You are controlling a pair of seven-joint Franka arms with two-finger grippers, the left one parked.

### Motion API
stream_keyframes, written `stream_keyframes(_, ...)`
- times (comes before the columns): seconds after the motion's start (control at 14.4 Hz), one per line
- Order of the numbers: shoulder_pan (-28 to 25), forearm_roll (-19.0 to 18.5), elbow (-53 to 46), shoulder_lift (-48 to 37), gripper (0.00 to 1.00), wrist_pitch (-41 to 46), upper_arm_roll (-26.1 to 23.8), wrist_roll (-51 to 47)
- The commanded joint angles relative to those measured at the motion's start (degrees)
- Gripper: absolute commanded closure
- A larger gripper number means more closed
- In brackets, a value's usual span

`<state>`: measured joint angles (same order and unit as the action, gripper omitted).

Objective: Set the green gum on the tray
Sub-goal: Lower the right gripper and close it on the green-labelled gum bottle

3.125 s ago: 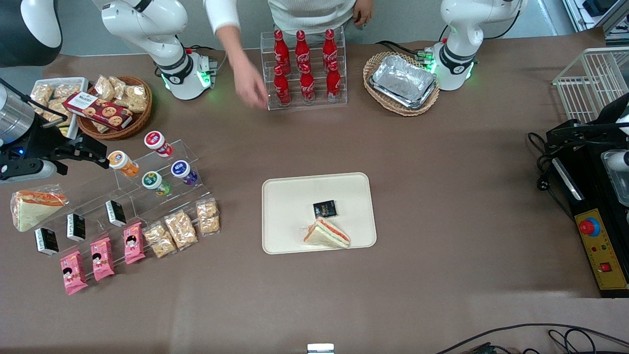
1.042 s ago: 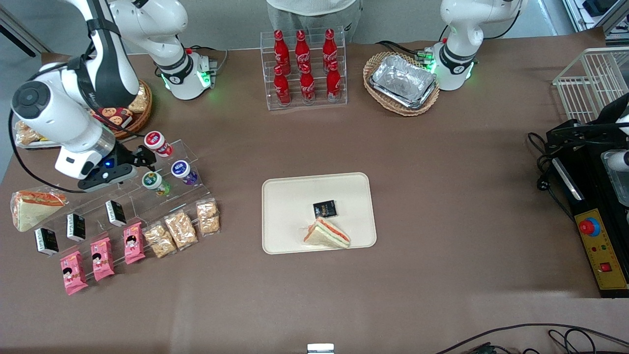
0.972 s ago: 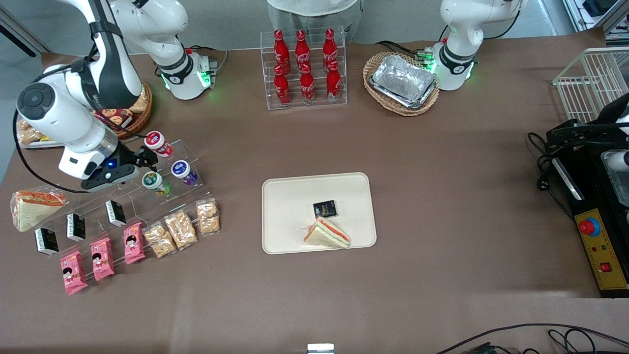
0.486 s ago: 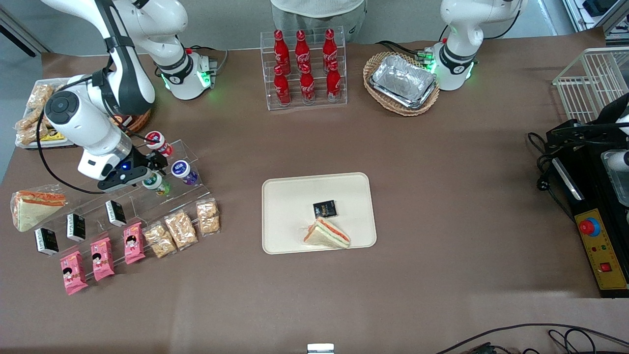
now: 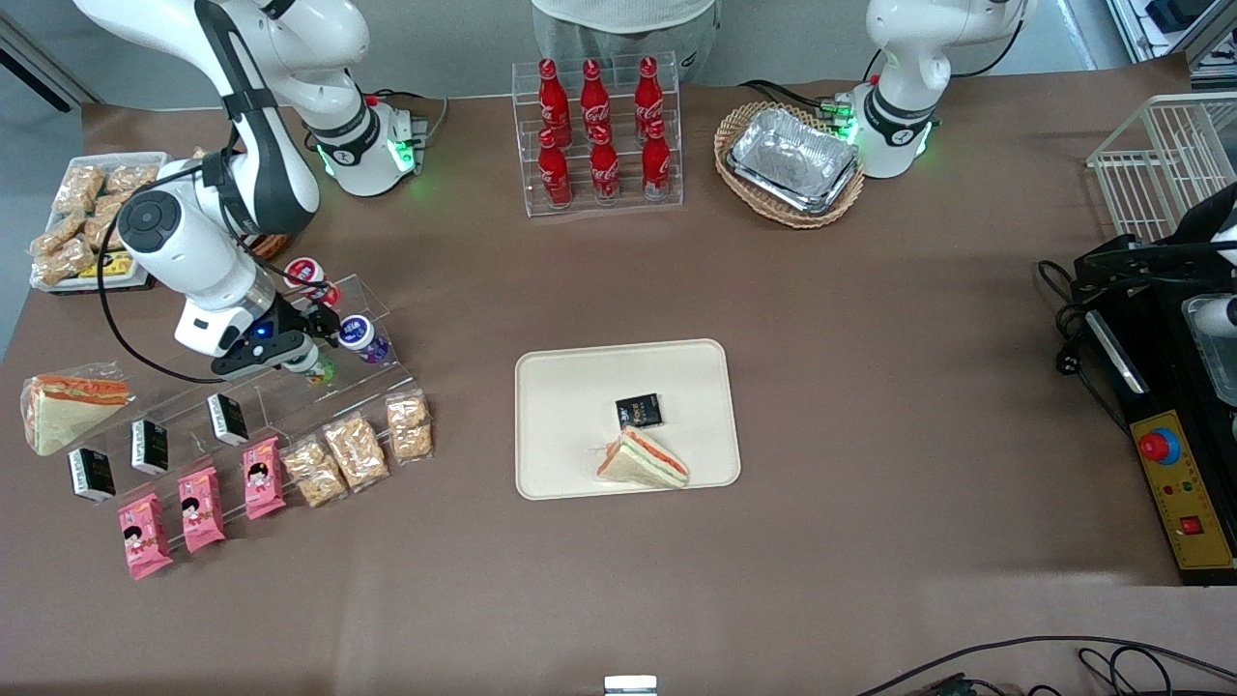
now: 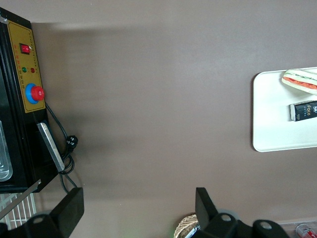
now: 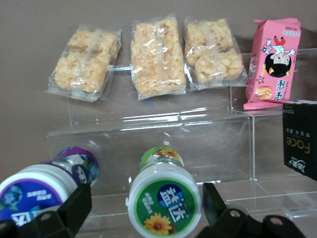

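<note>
The green gum needs to go on the tray point(image 5: 570, 387), so I should next grab the green gum jar by its lid point(image 5: 319, 370) with my gripper.
The green gum point(image 7: 165, 201) is a small jar with a green body and a white lid bearing a green label with a flower. It lies tilted on a clear acrylic stepped rack point(image 5: 382, 300). My gripper point(image 7: 144, 196) is open, one finger on each side of the lid and both apart from it. In the front view my gripper point(image 5: 304, 350) covers most of the green gum point(image 5: 322, 368). The cream tray point(image 5: 570, 387) lies at the table's middle, toward the parked arm's end from the rack, with a sandwich point(image 5: 643, 459) and a black packet point(image 5: 639, 410) on it.
A purple jar point(image 7: 47, 186) lies close beside the green gum and a red jar point(image 5: 307, 274) one step higher. Puffed snack bags point(image 7: 157, 54), pink packets point(image 5: 198, 507) and black packets point(image 5: 224, 419) fill the lower steps. Cola bottles point(image 5: 597, 135) and a foil pan in a basket point(image 5: 791, 159) stand farther from the camera.
My arm has swung along the rack toward the parked arm's end and come down over the green gum. A person's hand seen earliest by the cola bottles has gone.
</note>
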<state>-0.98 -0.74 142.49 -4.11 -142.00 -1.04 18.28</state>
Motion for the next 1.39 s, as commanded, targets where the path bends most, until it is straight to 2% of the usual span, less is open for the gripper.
stream_keyframes(0.0,0.02,-0.75,0.94,0.95,0.0,-2.76,0.16,0.18)
stream_keyframes(0.28,0.1,-0.75,2.79,0.6,0.02,-4.25,0.16,0.18)
stream_keyframes(0.42,0.19,-0.75,3.05,0.34,0.07,-4.34,0.16,0.26)
stream_keyframes(0.49,0.19,-0.75,3.05,0.25,0.14,-4.25,0.16,0.35)
stream_keyframes(0.56,0.37,-0.75,3.31,0.25,0.16,-4.25,0.16,0.7)
stream_keyframes(0.62,0.37,-0.75,3.32,0.07,0.23,-4.25,0.16,0.79)
stream_keyframes(0.76,0.37,-0.75,3.32,0.07,0.46,-4.25,0.16,0.88)
stream_keyframes(0.9,0.37,-0.75,3.32,0.16,0.61,-4.25,0.16,0.88)
stream_keyframes(1.18,0.37,-0.75,2.36,0.51,0.61,-3.64,1.13,0.53)
stream_keyframes(1.32,0.46,-0.4,-1.41,0.51,0.61,0.37,1.13,0.27)
